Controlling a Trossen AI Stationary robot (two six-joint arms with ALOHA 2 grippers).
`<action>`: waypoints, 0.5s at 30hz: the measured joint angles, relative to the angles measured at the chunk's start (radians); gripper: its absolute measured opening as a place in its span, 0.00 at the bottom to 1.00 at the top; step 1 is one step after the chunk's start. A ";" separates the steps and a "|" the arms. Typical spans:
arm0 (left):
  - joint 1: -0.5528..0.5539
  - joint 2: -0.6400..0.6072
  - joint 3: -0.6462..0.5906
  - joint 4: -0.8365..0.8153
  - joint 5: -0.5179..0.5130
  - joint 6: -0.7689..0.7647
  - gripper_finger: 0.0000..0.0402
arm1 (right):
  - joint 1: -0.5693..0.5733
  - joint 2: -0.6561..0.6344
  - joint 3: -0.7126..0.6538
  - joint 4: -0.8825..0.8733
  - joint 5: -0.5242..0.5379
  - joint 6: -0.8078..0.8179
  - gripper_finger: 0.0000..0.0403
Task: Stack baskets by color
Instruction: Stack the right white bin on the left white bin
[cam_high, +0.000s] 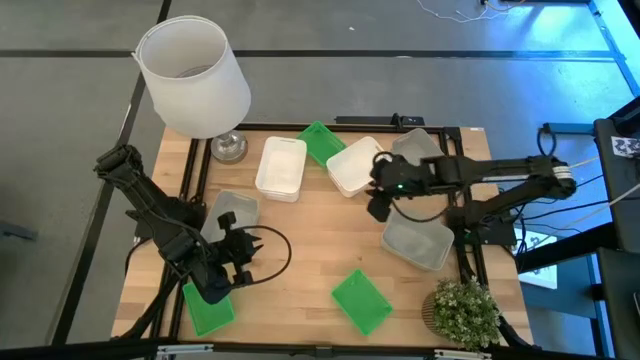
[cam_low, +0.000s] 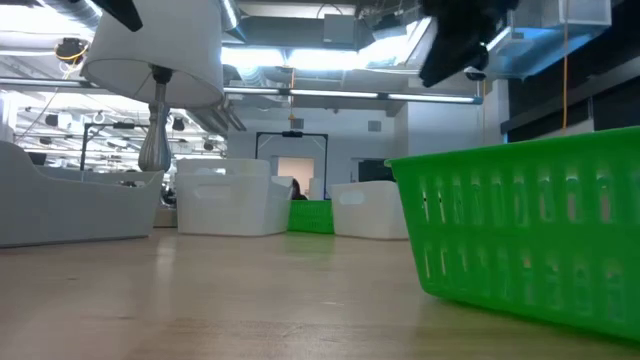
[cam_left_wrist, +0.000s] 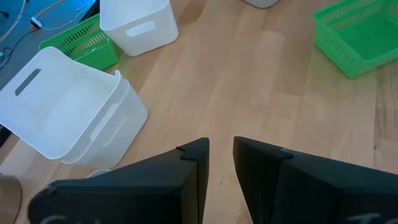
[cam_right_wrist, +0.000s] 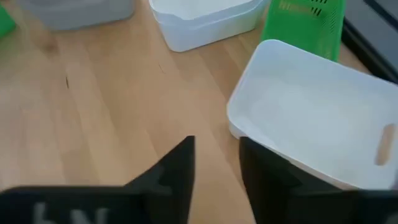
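Next, my right gripper grabs the loose white basket by its rim, free of the other white basket, to stack the white baskets together.
White, green and grey baskets lie scattered on the wooden table. One white basket stands alone at the far middle. Beside it is another white basket, which in the left wrist view looks like two nested ones. Green baskets sit at the far middle, near middle and near left. Grey baskets sit at the left, far right and right. My right gripper hangs open, high beside the single white basket. My left gripper is open over bare wood.
A big white lampshade on a metal foot stands at the far left corner. A small potted plant sits at the near right corner. Bare wood lies in the table's middle between the two grippers.
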 joint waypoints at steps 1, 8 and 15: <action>0.000 0.000 0.000 0.000 0.000 0.010 0.16 | 0.000 0.025 0.020 -0.005 -0.001 0.024 0.35; 0.000 0.000 0.000 0.001 -0.046 0.010 0.16 | -0.061 0.193 0.056 -0.016 -0.051 0.126 0.45; -0.002 -0.025 0.000 0.002 -0.094 0.009 0.16 | -0.127 0.339 0.056 0.049 -0.055 -0.030 0.45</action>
